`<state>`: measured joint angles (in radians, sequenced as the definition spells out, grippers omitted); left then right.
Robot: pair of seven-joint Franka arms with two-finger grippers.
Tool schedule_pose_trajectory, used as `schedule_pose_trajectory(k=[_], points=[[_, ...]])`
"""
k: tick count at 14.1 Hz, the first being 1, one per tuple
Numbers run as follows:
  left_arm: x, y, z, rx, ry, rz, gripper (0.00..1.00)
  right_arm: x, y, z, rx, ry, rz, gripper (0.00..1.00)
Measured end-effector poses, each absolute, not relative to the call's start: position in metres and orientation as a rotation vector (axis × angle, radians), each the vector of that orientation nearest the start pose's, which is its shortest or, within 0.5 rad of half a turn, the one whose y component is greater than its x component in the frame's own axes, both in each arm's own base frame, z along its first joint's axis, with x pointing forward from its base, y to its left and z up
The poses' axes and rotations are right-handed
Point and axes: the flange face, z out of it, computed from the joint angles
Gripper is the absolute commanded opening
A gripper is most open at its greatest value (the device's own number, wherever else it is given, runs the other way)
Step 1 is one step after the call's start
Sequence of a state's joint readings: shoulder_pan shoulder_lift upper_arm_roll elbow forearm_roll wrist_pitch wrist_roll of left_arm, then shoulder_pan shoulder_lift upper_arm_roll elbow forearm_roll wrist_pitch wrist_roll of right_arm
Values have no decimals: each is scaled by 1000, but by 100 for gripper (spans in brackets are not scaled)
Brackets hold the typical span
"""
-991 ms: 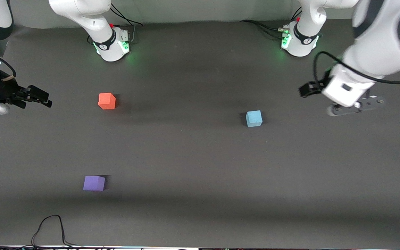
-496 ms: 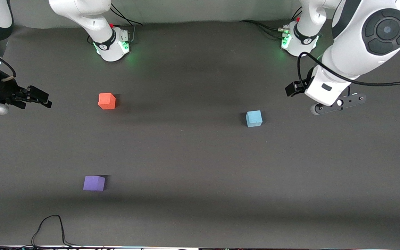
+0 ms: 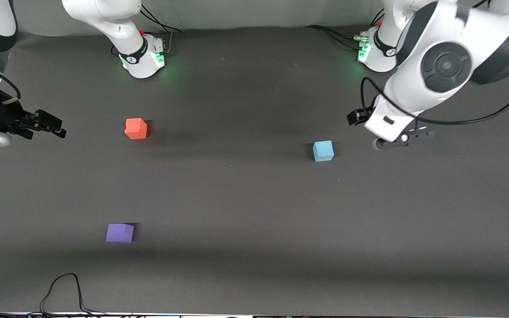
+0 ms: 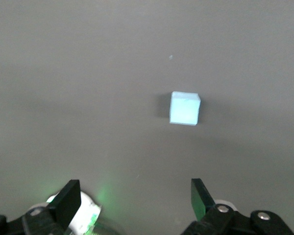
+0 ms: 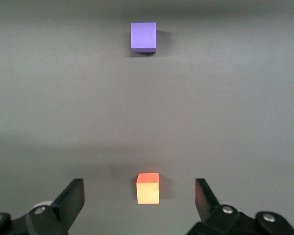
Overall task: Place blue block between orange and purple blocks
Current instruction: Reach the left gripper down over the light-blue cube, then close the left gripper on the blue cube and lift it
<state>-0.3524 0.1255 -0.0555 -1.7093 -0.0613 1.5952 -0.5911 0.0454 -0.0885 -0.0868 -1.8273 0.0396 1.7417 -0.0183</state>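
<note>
My left gripper takes hold of the blue block (image 3: 323,151) by its opposite sides next, to set it between the orange and purple blocks.
The light blue block (image 3: 323,151) sits on the dark table toward the left arm's end; it also shows in the left wrist view (image 4: 184,108). The orange block (image 3: 136,128) and the purple block (image 3: 119,232) sit toward the right arm's end, the purple one nearer the front camera. Both show in the right wrist view, orange (image 5: 148,188) and purple (image 5: 143,36). My left gripper (image 3: 396,140) (image 4: 134,198) is open and empty, over the table beside the blue block. My right gripper (image 3: 53,125) is open and empty at the right arm's end of the table, its fingers (image 5: 72,198) apart.
The two arm bases (image 3: 142,57) (image 3: 380,53) stand along the table edge farthest from the front camera. A black cable (image 3: 64,285) loops on the table at the near edge. The table (image 3: 237,198) is dark grey.
My left arm has swung in toward the blue block, and its gripper now hangs closer beside it. The right arm and all three blocks have not moved.
</note>
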Motion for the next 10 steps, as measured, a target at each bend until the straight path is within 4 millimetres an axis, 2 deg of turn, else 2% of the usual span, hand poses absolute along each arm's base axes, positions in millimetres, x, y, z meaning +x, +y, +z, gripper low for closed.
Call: schedule_pose_trajectory(k=[3,5,8,10], points=[[514,-260,405,-3095,-246,293,100,534,-20,557,-3095,46,8,100],[502,-266,353,-3102,-230,271,99,534,-20,551,-3095,47,5,100],[492,-274,303,-3108,-211,254,99,533,-20,544,-3094,48,8,100],[491,-276,282,-3103,-211,262,99,531,-20,546,-3094,47,1,100]])
